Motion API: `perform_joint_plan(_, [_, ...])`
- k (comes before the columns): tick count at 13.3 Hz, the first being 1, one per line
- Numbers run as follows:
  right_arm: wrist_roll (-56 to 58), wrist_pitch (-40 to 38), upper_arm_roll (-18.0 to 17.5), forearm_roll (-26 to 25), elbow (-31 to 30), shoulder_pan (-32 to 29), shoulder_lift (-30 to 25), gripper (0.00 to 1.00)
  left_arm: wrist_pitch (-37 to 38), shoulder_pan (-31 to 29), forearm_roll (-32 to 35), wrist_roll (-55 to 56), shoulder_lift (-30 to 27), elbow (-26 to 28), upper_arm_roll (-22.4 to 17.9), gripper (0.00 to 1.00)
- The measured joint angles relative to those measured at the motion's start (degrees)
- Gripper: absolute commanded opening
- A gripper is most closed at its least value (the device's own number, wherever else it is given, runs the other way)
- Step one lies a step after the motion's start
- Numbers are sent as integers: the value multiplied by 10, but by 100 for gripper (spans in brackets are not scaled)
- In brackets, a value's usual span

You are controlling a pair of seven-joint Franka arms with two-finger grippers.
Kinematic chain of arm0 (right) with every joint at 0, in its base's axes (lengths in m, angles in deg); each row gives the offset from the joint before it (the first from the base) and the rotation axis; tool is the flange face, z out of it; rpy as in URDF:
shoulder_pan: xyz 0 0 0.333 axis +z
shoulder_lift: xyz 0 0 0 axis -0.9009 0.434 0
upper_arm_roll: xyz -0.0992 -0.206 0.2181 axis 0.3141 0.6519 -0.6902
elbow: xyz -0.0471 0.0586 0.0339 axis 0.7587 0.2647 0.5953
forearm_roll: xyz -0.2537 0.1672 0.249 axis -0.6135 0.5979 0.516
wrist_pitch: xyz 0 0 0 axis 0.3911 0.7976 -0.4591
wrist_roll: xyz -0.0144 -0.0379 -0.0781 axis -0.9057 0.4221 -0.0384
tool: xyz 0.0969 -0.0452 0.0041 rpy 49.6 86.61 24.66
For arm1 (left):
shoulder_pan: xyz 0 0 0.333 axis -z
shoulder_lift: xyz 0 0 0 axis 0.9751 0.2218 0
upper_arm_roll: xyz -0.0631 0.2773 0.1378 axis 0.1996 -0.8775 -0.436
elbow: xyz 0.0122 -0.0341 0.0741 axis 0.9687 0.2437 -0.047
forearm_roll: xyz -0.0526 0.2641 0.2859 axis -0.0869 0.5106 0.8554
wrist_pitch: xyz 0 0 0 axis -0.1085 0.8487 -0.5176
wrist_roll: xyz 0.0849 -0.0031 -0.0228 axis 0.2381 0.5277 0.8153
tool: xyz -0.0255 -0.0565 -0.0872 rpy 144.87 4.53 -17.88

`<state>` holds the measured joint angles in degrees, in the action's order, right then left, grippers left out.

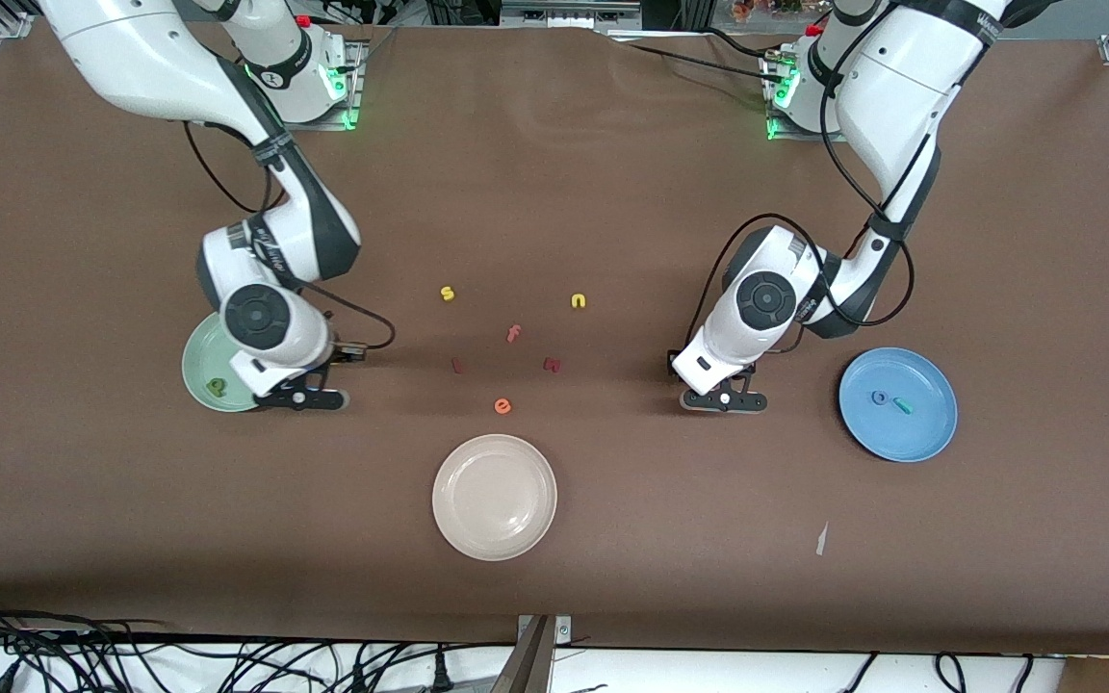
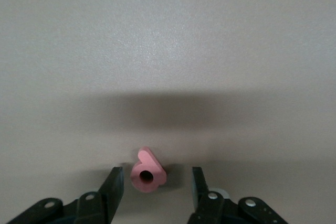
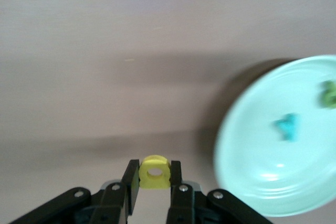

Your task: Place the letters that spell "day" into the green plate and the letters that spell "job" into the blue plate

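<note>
My left gripper's fingers are low on the tabletop beside the bowl of the salmon-pink "b", so it is now time to close on that bowl.
My right gripper [image 1: 309, 397] [image 3: 155, 179] is shut on the yellow rounded letter [image 3: 155, 171] and holds it over the table, just beside the rim of the green plate [image 1: 200, 358] [image 3: 257, 182]. A teal "y" [image 3: 287, 128] and a dark green letter [image 1: 217, 387] [image 3: 329, 94] lie in that plate. My left gripper [image 1: 723, 399] [image 2: 156, 182] is open and low on the table. The salmon-pink "b" [image 2: 148, 170] lies between its fingers [image 2: 113, 183], touching neither. The blue plate [image 1: 930, 428] holds the blue "o" [image 1: 879, 397] and the teal "j" [image 1: 904, 406].
A cream-white plate [image 1: 494, 497] sits nearest the front camera. Mid-table lie a yellow "s" [image 1: 448, 294], a yellow "n" [image 1: 579, 301], a pink "f" [image 1: 513, 334], an orange "e" [image 1: 502, 406] and two dark red letters [image 1: 456, 366] [image 1: 552, 364].
</note>
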<state>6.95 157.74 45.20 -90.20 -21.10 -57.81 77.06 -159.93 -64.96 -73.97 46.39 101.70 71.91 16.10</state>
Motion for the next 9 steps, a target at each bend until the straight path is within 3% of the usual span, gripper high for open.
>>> perform_joint_plan(3, [108, -15, 56, 0, 0, -2, -6, 21, -4, 0, 0, 0, 5, 0, -2, 59])
perform_joint_plan(4, [141, -19, 75, 0, -1, -3, -6, 32, -7, 0, 3, 0, 7, 0, -2, 56])
perform_joint_plan(5, [172, -19, 93, 4, -2, -5, -5, 99, -8, 0, 13, 0, 7, -1, -3, 50])
perform_joint_plan(8, [212, -19, 106, 54, -2, -29, -2, 100, -7, -1, 27, 0, 8, -1, -3, 26])
perform_joint_plan(9, [213, -20, 104, 63, 1, -27, -2, 100, -7, -1, 28, 0, 8, -2, -4, 22])
